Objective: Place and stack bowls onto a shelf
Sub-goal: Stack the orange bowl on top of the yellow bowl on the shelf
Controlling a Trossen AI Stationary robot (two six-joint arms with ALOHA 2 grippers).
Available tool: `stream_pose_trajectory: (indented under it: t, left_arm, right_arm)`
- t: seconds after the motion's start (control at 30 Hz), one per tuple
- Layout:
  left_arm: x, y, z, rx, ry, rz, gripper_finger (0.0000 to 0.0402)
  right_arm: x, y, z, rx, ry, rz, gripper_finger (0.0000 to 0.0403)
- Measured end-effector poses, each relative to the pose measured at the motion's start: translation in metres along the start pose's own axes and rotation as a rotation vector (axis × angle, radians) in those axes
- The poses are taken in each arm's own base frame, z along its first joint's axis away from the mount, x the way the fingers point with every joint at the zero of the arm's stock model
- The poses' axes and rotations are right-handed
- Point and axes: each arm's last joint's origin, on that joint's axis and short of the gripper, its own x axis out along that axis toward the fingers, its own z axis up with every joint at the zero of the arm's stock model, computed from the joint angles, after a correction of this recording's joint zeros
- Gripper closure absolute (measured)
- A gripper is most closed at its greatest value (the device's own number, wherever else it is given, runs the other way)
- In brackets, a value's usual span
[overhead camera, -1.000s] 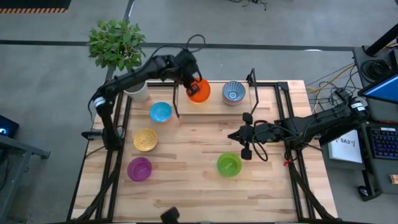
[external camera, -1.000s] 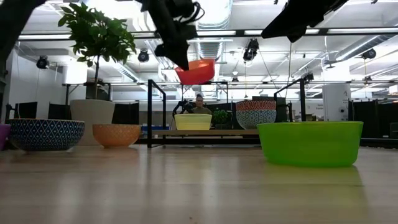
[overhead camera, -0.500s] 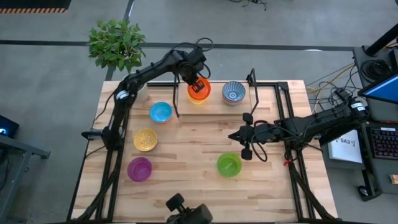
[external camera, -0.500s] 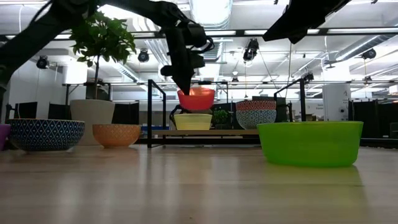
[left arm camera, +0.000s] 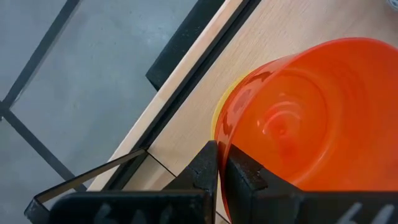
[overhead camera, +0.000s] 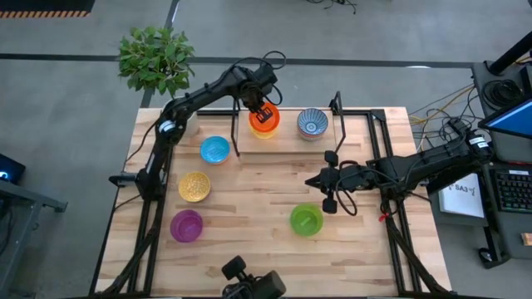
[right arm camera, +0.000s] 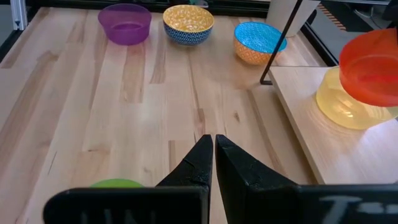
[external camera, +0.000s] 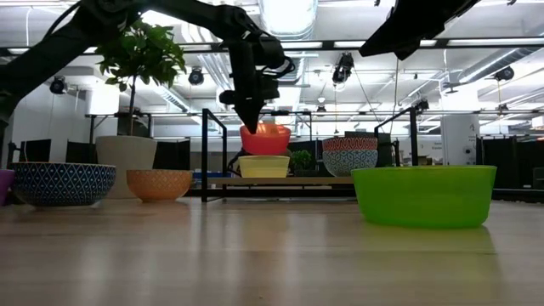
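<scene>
My left gripper opens now, since the orange-red bowl's lower side sits inside the yellow bowl's rim (overhead camera: pixel 264 135) (left arm camera: pixel 219 111), so the orange-red bowl would rest nested.
My left gripper (overhead camera: pixel 264 111) is shut on the orange-red bowl (external camera: pixel 265 139) just over the yellow bowl (external camera: pixel 263 166), which stands on the shelf (overhead camera: pixel 291 143) near its left wire upright (overhead camera: pixel 237 133). The blue-white patterned bowl (overhead camera: pixel 312 123) stands on the shelf's right part. The light blue bowl (overhead camera: pixel 214 149), mustard dotted bowl (overhead camera: pixel 194 186), purple bowl (overhead camera: pixel 186 225) and green bowl (overhead camera: pixel 306 219) rest on the table. My right gripper (overhead camera: pixel 308 180) is shut and empty above the table's middle. My left gripper holds the orange-red bowl by its rim (left arm camera: pixel 227 144), on the side toward the shelf's left end. One finger (left arm camera: pixel 208 168) is outside the wall and one finger (left arm camera: pixel 244 179) inside. The fingers come from above, pointing down. The bowl is about level, its base at the yellow bowl's mouth; whether they touch I cannot tell.
A potted plant (overhead camera: pixel 155 58) in a white pot (external camera: pixel 126 161) stands at the table's far left corner. The shelf's right wire upright (overhead camera: pixel 339 116) rises beside the patterned bowl. Bare wood lies between the shelf and the green bowl.
My left gripper has gone down with the orange-red bowl, from well above the shelf to the mouth of the yellow bowl. It stays shut on the bowl's rim.
</scene>
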Motion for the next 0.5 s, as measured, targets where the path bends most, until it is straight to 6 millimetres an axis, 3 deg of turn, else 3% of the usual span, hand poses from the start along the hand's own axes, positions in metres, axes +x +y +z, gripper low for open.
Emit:
stream_pose_trajectory:
  t: [0.2, 0.5]
  left_arm:
    - [0.0000, -0.0002, -0.0001, 0.013, 0.001, -0.001, 0.0397]
    - [-0.0001, -0.0017, -0.0003, 0.022, 0.002, -0.005, 0.0349]
  right_arm:
    - [0.0000, 0.0000, 0.0000, 0.002, 0.000, 0.000, 0.0394]
    - [0.0000, -0.0001, 0.0000, 0.007, 0.000, -0.002, 0.0394]
